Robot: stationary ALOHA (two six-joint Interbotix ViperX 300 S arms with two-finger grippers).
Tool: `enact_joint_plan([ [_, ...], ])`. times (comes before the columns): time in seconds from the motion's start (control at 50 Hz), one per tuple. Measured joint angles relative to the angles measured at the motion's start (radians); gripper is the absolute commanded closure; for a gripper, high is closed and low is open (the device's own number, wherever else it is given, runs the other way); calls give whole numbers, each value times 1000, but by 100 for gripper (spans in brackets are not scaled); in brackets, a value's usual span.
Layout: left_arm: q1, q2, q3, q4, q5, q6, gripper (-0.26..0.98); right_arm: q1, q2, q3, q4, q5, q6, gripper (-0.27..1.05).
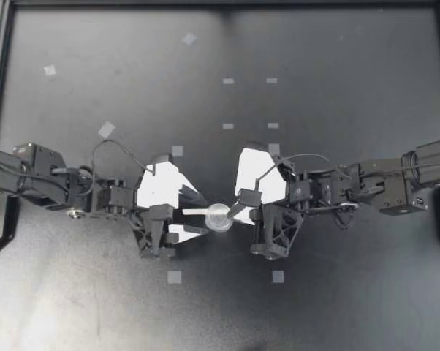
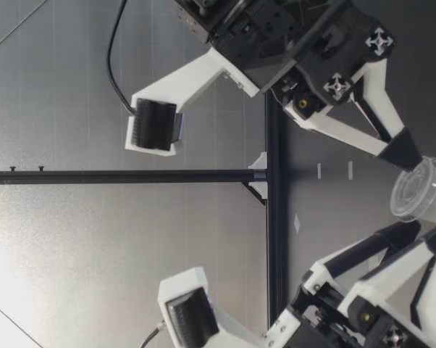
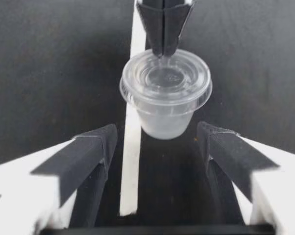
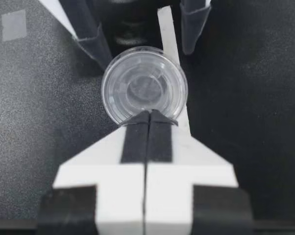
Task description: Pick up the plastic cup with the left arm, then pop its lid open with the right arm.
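I should next grab the cup's tapered side (image 3: 165, 123) with my left gripper, so the cup's lid stays free to pop open.
A small clear plastic cup (image 1: 220, 217) with a lid sits between my two grippers at the table's middle. My right gripper (image 1: 237, 212) is shut on nothing at the rim of the cup's lid; in the right wrist view its pressed-together tips (image 4: 148, 115) push on the lid's edge. My left gripper (image 1: 200, 214) stands open on the cup's other side. In the left wrist view the cup (image 3: 165, 93) lies just ahead of its spread fingers (image 3: 96, 144), untouched. A thin white strip (image 1: 194, 211) lies flat under the left gripper. In the low view the cup (image 2: 418, 190) leans slightly.
Small grey tape squares dot the dark table, such as one (image 1: 175, 276) near the front left, another (image 1: 278, 276) near the front right, and one (image 1: 107, 130) behind the left arm. A black frame rail (image 1: 220, 4) borders the far edge.
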State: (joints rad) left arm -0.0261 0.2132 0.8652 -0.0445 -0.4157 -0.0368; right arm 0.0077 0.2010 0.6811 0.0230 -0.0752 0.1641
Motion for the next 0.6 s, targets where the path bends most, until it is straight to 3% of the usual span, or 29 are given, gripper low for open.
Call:
enact_joint_plan([
  [0.6, -9, 31, -87, 0, 118, -28, 7, 0, 21, 0, 0, 0, 0, 85],
])
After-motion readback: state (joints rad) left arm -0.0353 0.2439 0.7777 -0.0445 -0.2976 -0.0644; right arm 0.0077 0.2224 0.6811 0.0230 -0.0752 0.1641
